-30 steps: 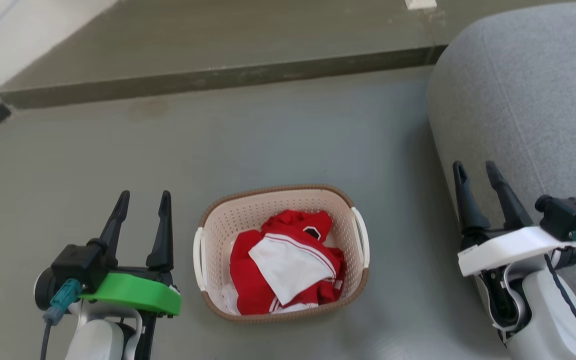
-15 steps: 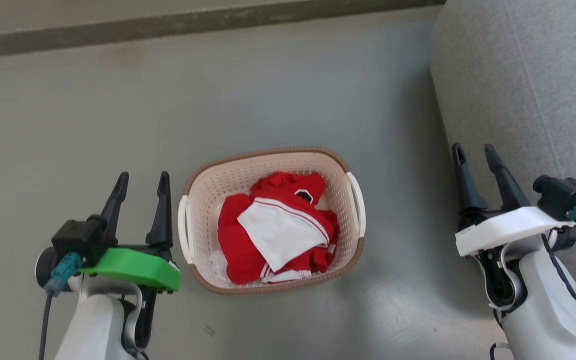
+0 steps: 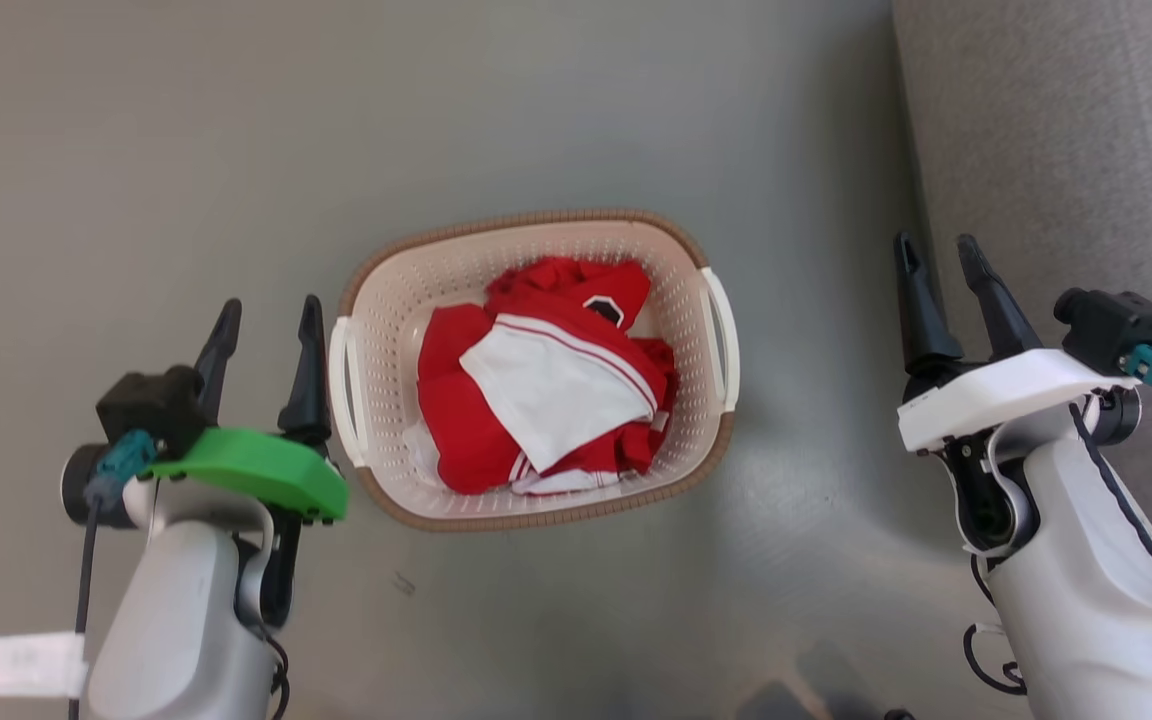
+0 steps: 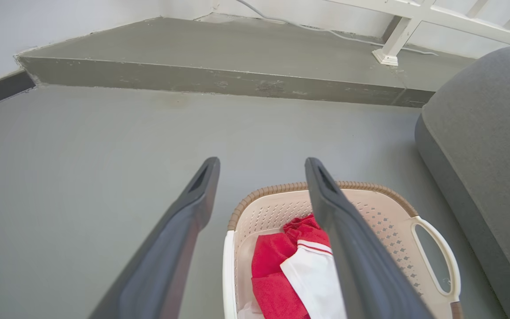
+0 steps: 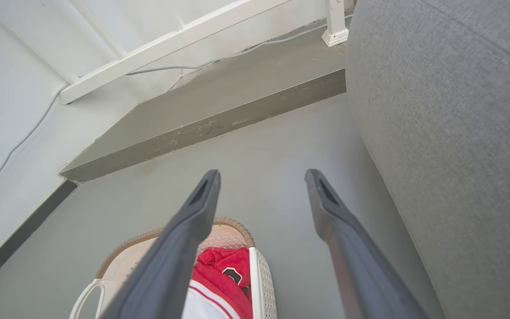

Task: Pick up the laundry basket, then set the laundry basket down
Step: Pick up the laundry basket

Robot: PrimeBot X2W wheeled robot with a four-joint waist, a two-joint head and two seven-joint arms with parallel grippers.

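The robot's right hand should next grab the laundry basket (image 3: 671, 280) by its white handle. Then it can lift the laundry basket off the grey floor.
The laundry basket (image 3: 671, 280), cream perforated plastic with a brown woven-look rim, stands on the grey floor in the middle of the head view. Red-and-white clothing (image 3: 546, 380) lies inside it. A white handle (image 3: 344, 390) sits on its left side and another (image 3: 724, 325) on its right. My left gripper (image 3: 268, 315) is open just left of the left handle, holding nothing. My right gripper (image 3: 936, 250) is open well to the right of the basket, near the sofa. The basket (image 4: 370, 208) also shows in the left wrist view and, low down, in the right wrist view (image 5: 261, 274).
A grey sofa (image 3: 1066, 150) runs along the right side, close behind my right gripper. A raised grey step (image 4: 215, 79) lies ahead, with a white railing post (image 4: 390, 46) on it. White walls (image 5: 11, 88) bound the left.
The head camera has tilted downward, so the basket and both grippers sit higher in the picture and the step has left view. My left gripper now stands closer to the basket's left handle.
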